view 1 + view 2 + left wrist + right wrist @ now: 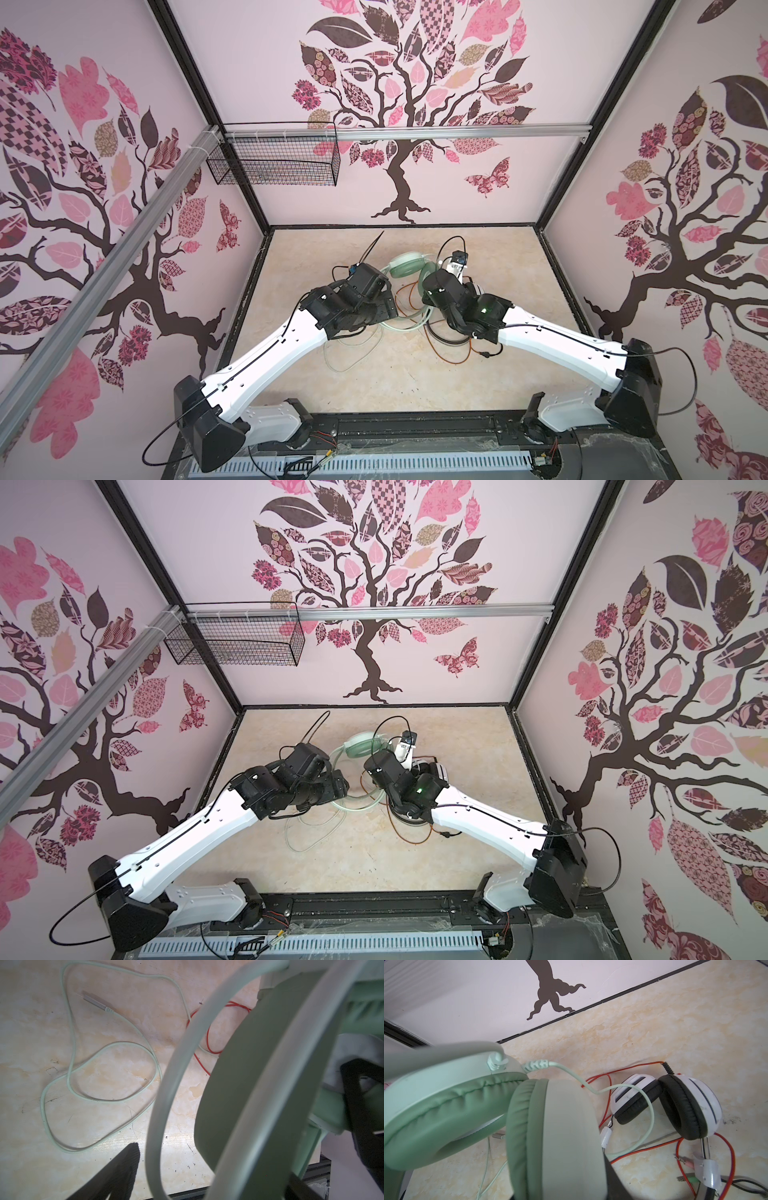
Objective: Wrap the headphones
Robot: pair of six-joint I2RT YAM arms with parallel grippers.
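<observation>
My left gripper would hold the headband deep between both fingers, one reaching up alongside its outer bar, so it should close now.
The mint-green headphones [405, 266] stand lifted at the table's middle back. My right gripper [564, 1184] is shut on one of their earcups [556, 1136]; a dark finger [616, 1178] presses its side. Their headband [259, 1084] arcs between the wide-apart fingers of my open left gripper [207, 1163], and one finger [124, 1167] stands clear of it. The pale green cable [70, 1076] lies in loose loops, its plug [95, 1002] on the table. The white-and-black headphones [675, 1103] lie beside the right arm, their orange-red cable [633, 1068] strewn about. In both top views the wrists hide both grippers' fingers.
A black wire basket [274, 160] hangs from the rail on the back wall. Pink and green jack plugs [685, 1162] lie near the white pair's black headband [444, 338]. The table's front edge [207, 1190] runs well in front of the left gripper. Patterned walls close three sides.
</observation>
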